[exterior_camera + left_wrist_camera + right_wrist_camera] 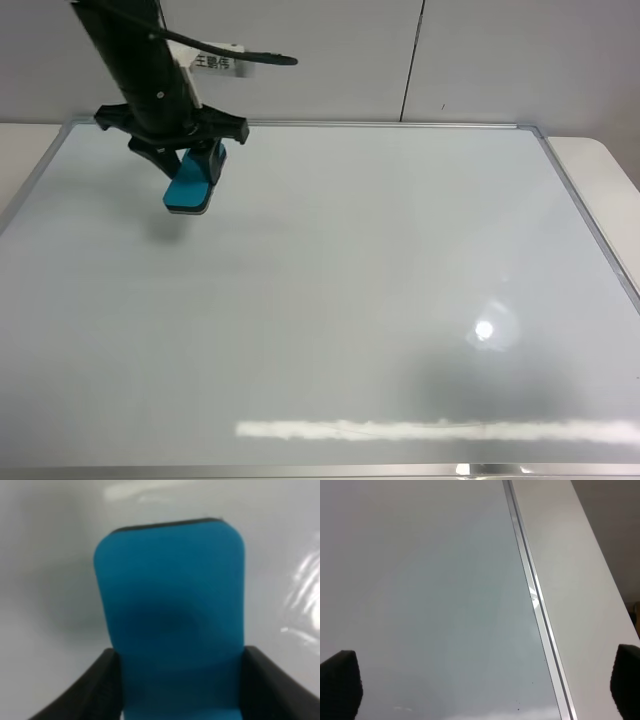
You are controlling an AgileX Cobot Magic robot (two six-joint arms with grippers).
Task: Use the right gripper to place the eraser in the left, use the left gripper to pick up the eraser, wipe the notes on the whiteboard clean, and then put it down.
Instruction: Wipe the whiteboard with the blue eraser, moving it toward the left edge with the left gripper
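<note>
The eraser hangs, its lower edge [185, 210] apart from its whiteboard shadow; my left gripper must move it about 9 cm toward the whiteboard's left edge and lower it about 7 cm to lay it flat before opening.
The whiteboard [350, 280] fills most of the exterior high view, and no red notes show on it. My left gripper [192, 160] is at the board's far left corner, shut on the teal-blue eraser [190, 187]. The eraser hangs tilted with its lower end near the board; I cannot tell whether it touches. In the left wrist view the eraser [170, 615] sits between both black fingers [95, 690], its dark felt edge at the far end. My right gripper [482, 680] is open and empty over the whiteboard [420, 580] beside its silver frame [535, 605]. It is out of the exterior high view.
White table surface [600, 170] lies past the board's right frame and also shows in the right wrist view [580, 580]. A grey wall stands behind. A white label [215, 62] hangs on the left arm. Light glare [430, 430] runs along the board's near edge.
</note>
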